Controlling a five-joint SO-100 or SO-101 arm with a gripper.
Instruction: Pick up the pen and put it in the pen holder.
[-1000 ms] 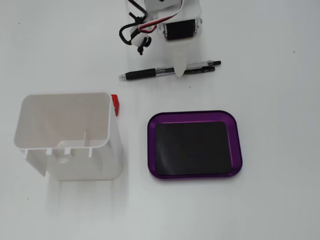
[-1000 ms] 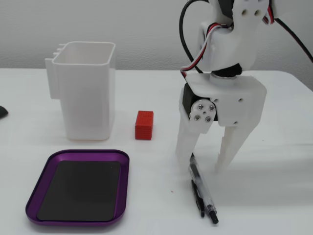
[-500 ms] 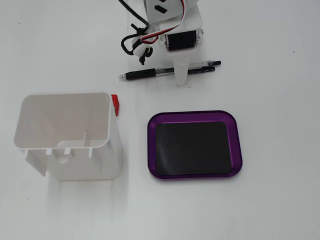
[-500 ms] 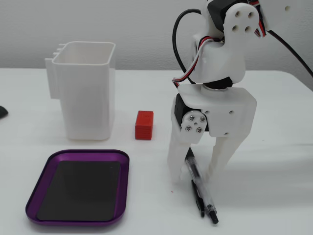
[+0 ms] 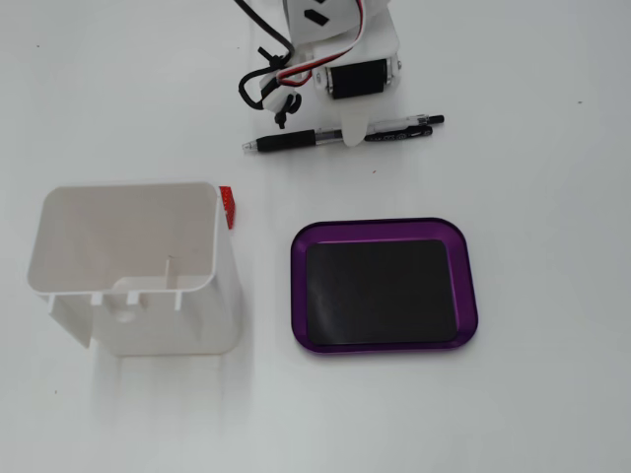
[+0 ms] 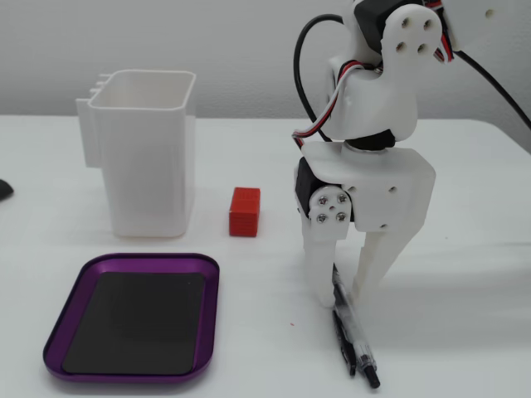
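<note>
The pen has to go in the pen holder, so the robot's gripper should next take hold of it by the clear middle of its body (image 5: 331, 137).
A black and clear pen (image 5: 296, 139) lies flat on the white table; in the other fixed view (image 6: 350, 332) it points toward the camera. My white gripper (image 6: 340, 297) stands tips-down over the pen's middle, closed in on the pen, with one finger against each side of it. In a fixed view from above, the gripper (image 5: 355, 133) crosses the pen from the far side. The white box-shaped pen holder (image 5: 222, 296) stands upright and empty, also seen in the other fixed view (image 6: 149, 166), well apart from the gripper.
A purple tray (image 5: 385, 225) with a black inner surface lies near the holder, also in the other fixed view (image 6: 133, 259). A small red block (image 5: 228, 205) sits beside the holder (image 6: 245, 211). Black and red cables hang by the arm.
</note>
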